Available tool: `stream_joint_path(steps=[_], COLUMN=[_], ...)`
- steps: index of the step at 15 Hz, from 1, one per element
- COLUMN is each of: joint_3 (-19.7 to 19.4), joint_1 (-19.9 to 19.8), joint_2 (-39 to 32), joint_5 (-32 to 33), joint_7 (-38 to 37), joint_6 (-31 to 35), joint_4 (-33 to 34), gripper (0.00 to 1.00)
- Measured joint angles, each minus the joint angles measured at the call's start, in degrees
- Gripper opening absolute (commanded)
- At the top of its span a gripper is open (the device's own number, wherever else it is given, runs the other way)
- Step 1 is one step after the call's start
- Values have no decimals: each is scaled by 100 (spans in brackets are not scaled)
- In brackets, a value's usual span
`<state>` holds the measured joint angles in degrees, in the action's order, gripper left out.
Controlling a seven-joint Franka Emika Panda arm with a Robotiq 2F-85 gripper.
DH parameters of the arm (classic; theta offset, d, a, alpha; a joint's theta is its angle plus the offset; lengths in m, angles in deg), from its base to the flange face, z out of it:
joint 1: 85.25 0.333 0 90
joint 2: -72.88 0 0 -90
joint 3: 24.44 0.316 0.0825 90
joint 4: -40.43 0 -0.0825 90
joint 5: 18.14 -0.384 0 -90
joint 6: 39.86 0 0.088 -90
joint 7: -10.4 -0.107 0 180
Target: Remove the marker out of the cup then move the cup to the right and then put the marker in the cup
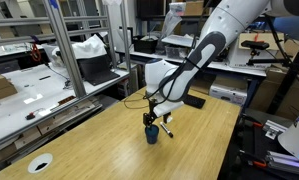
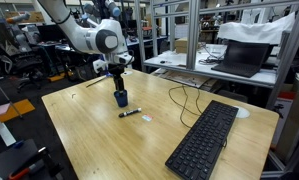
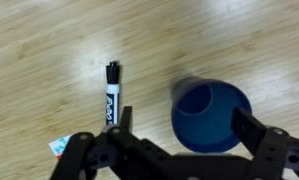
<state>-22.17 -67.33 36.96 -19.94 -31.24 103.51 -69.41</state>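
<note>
My gripper would miss now. Its fingers straddle the cup's near side above the cup's rim and should lower first.
The dark blue cup stands upright and empty on the wooden table, seen in both exterior views. The marker, white with dark ends, lies flat on the table beside the cup. My gripper hangs just above the cup, open, with one finger on each side of the rim. The left finger stands between the marker and the cup. In an exterior view the gripper points straight down over the cup.
A black keyboard lies near the table's front right. A dark cable runs across the middle. A small paper scrap lies by the marker. A flat white disc sits at a table corner.
</note>
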Motion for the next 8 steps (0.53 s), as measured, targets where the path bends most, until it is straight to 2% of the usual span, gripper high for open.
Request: stream_joint_path(steps=[3, 4, 5, 8], joint_3=[-154, -194, -221, -266], joint_1=[111, 144, 167, 195], joint_2=[-164, -207, -246, -335], joint_5=[40, 40, 40, 40], joint_7=[-102, -132, -162, -218], joint_6=[139, 149, 153, 154], joint_4=[98, 134, 165, 240], gripper=[82, 80, 61, 43])
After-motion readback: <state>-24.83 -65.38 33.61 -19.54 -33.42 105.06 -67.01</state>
